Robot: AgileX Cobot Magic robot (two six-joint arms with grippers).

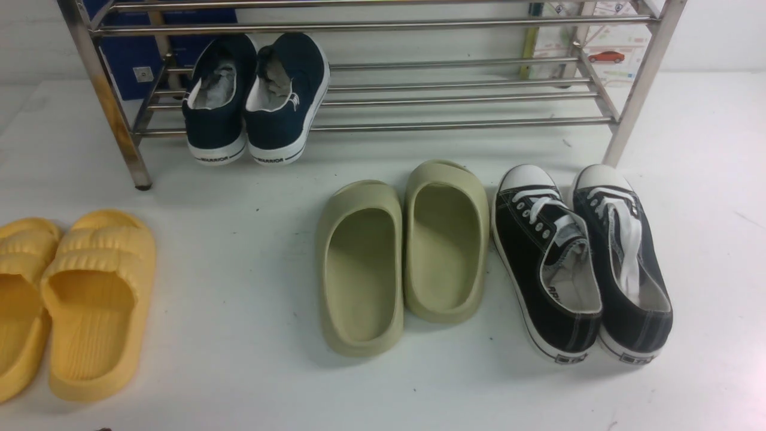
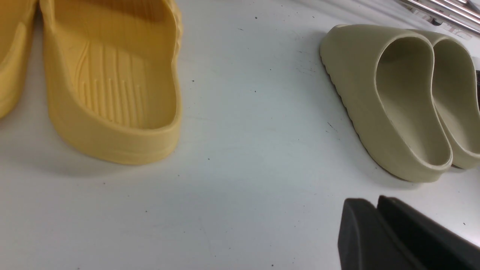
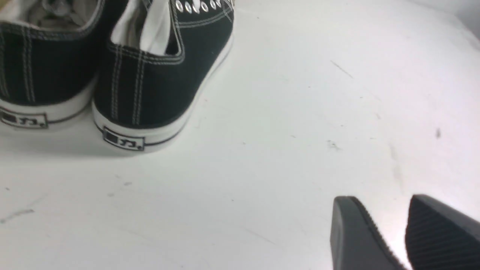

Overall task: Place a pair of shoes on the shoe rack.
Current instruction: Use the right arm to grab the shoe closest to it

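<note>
The pair needs to go on the shoe rack [image 1: 455, 126]. My right gripper should grab a black canvas sneaker by its stitched collar [image 1: 615, 286] next.
Two black canvas sneakers with white toe caps and laces stand side by side on the white floor at the right, the left one [image 1: 547, 263] and the right one [image 1: 622, 260], toes toward the steel shoe rack [image 1: 455, 126]. Their heels show in the right wrist view [image 3: 146, 86]. My right gripper [image 3: 378, 204] is open and empty, hovering over bare floor behind and to the side of the sneakers. My left gripper [image 2: 377, 204] is shut and empty, over the floor between the yellow and olive slides. Neither gripper shows in the front view.
Navy "WARRIOR" sneakers [image 1: 257, 99] sit on the rack's lower shelf at the left. Olive-green slides [image 1: 404, 251] lie left of the black sneakers. Yellow slides [image 1: 72, 299] lie at the far left. A rack leg [image 1: 634, 102] stands just beyond the right sneaker.
</note>
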